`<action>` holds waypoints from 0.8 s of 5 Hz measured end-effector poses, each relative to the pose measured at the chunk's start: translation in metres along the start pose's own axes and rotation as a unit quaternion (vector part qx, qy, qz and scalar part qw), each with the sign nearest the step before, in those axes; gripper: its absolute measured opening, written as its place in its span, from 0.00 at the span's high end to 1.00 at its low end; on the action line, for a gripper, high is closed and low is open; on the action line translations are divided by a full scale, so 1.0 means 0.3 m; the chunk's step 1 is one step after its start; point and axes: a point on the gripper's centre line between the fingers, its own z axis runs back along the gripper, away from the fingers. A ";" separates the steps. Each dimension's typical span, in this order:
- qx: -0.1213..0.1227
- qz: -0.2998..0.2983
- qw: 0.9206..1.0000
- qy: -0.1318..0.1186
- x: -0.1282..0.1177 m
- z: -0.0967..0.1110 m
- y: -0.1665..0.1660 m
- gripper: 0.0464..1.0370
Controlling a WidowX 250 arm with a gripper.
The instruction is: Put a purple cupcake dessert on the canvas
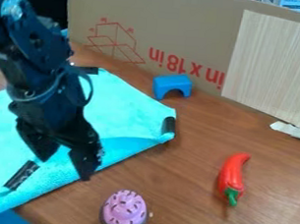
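I should grab the purple cupcake (pixel 124 211) by its sides with my gripper next, to set the cupcake on the turquoise canvas.
My black gripper (pixel 64 169) hangs from the arm at the left, over the front part of the cloth, with its two fingers apart and nothing between them. The purple cupcake (pixel 124 211) with dark specks stands on the wooden table near the front edge of the view. It is to the right of and nearer the camera than the gripper, not touching it. The canvas appears to be the bright turquoise cloth (pixel 114 98) spread over the left side, with black tape strips at its edges. The arm hides part of the cloth.
A blue arch block (pixel 172 87) stands behind the cloth's right corner. At the right, a red chili pepper (pixel 232 178) with a green stem lies on the table (pixel 179 185). A cardboard wall (pixel 187 23) with a pale wooden panel (pixel 275 68) borders the back.
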 end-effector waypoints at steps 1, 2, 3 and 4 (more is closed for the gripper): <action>0.016 -0.059 0.998 -0.006 -0.023 0.009 -0.128 0.04; 0.007 -0.102 0.995 -0.006 -0.061 0.010 -0.222 0.04; 0.023 -0.124 0.992 0.030 -0.098 -0.063 -0.278 0.04; 0.049 -0.132 0.989 0.045 -0.093 -0.131 -0.294 0.04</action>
